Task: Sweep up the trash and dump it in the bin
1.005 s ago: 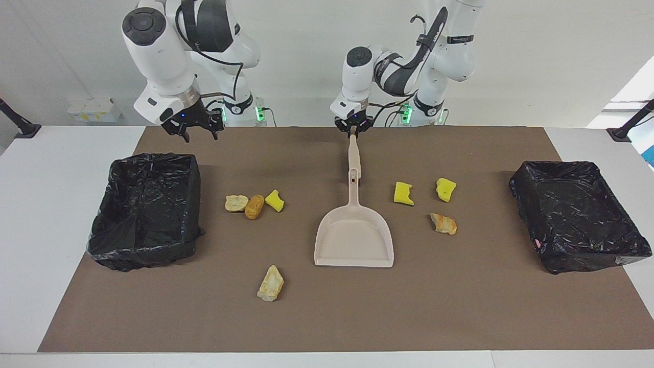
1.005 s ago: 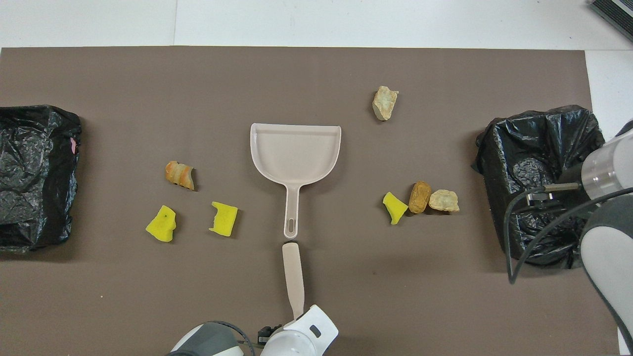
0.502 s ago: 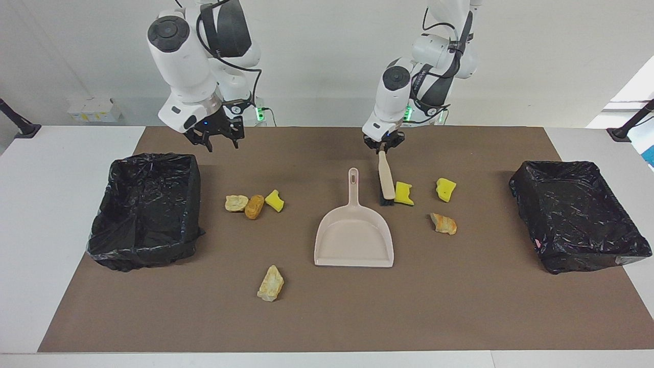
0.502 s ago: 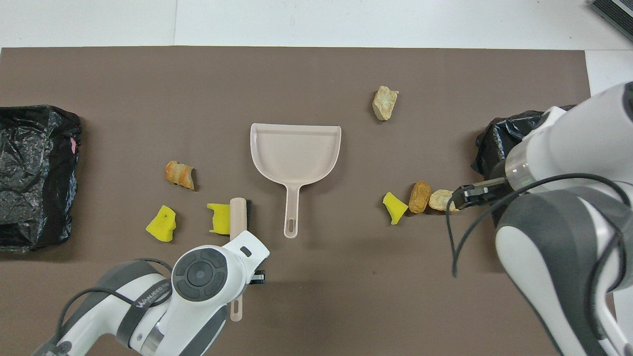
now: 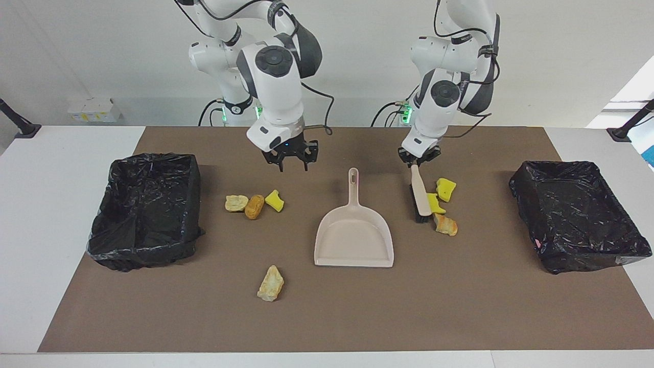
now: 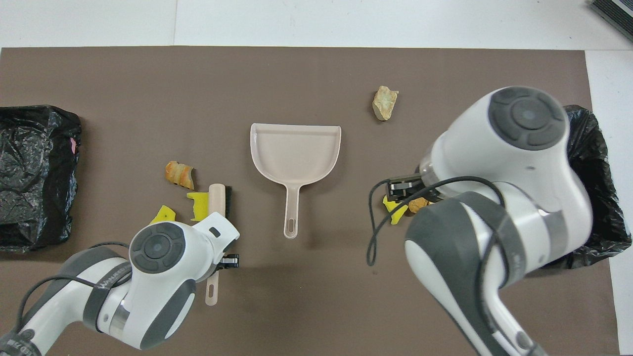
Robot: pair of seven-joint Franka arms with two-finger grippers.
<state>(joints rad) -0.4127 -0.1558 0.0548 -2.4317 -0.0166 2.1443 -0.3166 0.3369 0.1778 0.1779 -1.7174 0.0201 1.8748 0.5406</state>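
Observation:
Next, my right gripper should grab the beige dustpan by its handle (image 6: 291,213) to collect the swept trash and dump it in the bin.
My left gripper (image 5: 418,162) is shut on the handle of a beige brush (image 5: 420,197) (image 6: 216,198). Its black bristles rest on the mat against a yellow trash chunk (image 5: 435,203) (image 6: 198,206). That chunk touches an orange-brown bread piece (image 5: 444,224) (image 6: 179,174). Another yellow chunk (image 5: 446,188) (image 6: 163,215) lies beside them. The beige dustpan (image 5: 354,236) (image 6: 295,153) lies flat at mid-table. My right gripper (image 5: 291,162) (image 6: 403,190) hangs open and holds nothing, over a cluster of three trash lumps (image 5: 254,206). A tan lump (image 5: 271,283) (image 6: 384,102) lies alone, farther from the robots.
A bin lined with black plastic (image 5: 145,209) (image 6: 593,163) stands at the right arm's end of the brown mat. A second black-lined bin (image 5: 577,214) (image 6: 34,173) stands at the left arm's end. The dustpan's handle points toward the robots.
My left arm swung the brush from the dustpan's handle toward its own end, pushing a yellow chunk against the bread piece. My right arm moved from its bin to over the three-lump cluster.

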